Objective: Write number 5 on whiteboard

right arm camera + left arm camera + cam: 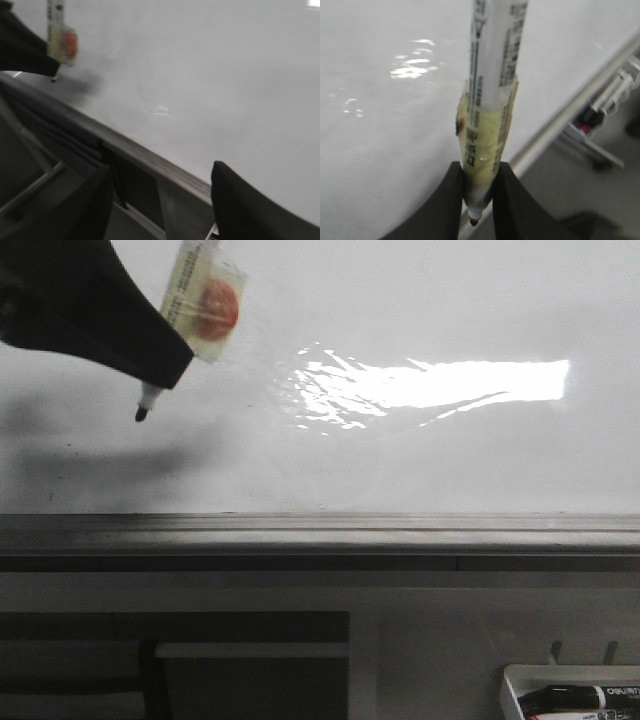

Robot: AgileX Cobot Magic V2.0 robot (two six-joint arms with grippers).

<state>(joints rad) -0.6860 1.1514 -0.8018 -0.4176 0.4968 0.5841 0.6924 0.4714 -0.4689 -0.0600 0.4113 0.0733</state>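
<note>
The left gripper's fingers clamp the marker close to its tip, so the right gripper should next grab the marker by its loose back end (pixel 196 258).
The whiteboard (pixel 420 460) is glossy white with a bright glare patch and a grey metal rail along its near edge. No black lines of a number 5 show on it. My left gripper (pixel 150 375) is at the upper left of the front view, shut on a white marker pen (pixel 205 300) wrapped in yellowish tape. The pen's black tip (pixel 141 414) points down and hangs just off the board. In the left wrist view the fingers (pixel 442 200) clamp the pen (pixel 490 125) near its tip. My right gripper (pixel 160 200) is open and empty over the rail.
A small white tray (pixel 570 690) with markers sits at the lower right, below the rail; it also shows in the left wrist view (pixel 605 115). A dark frame (pixel 200 660) lies under the board at the lower left.
</note>
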